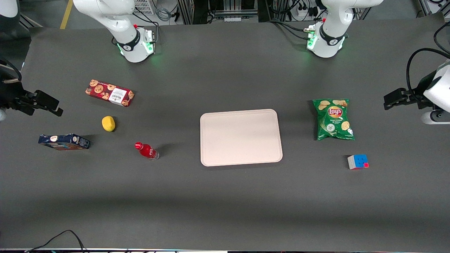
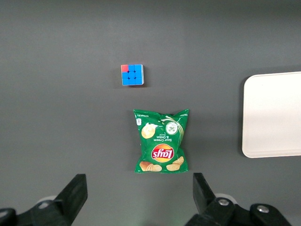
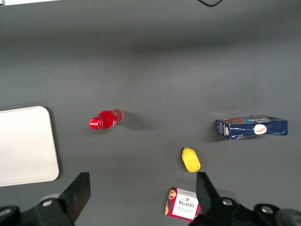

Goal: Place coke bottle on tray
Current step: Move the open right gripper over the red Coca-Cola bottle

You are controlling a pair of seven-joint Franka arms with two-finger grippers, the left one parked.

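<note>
I should grab the coke bottle by its red cap (image 1: pixel 139 145) with my right gripper next. Then I can put the bottle on the tray (image 1: pixel 240 137).
The coke bottle (image 1: pixel 147 151) is small, with a red cap and red label, and stands on the dark table beside the tray (image 1: pixel 240 137), toward the working arm's end. The tray is a large, flat, pale pinkish-beige rectangle with nothing on it. My right gripper (image 1: pixel 52 105) hangs above the table at the working arm's end, well apart from the bottle, open and holding nothing. In the right wrist view the gripper (image 3: pixel 141 197) has its fingers (image 3: pixel 77 193) spread wide, and the bottle (image 3: pixel 106 119) and a corner of the tray (image 3: pixel 23 146) show.
A red cookie box (image 1: pixel 109 92), a lemon (image 1: pixel 108 123) and a dark blue box (image 1: pixel 64 141) lie near the bottle at the working arm's end. A green chips bag (image 1: pixel 333 118) and a puzzle cube (image 1: pixel 358 161) lie toward the parked arm's end.
</note>
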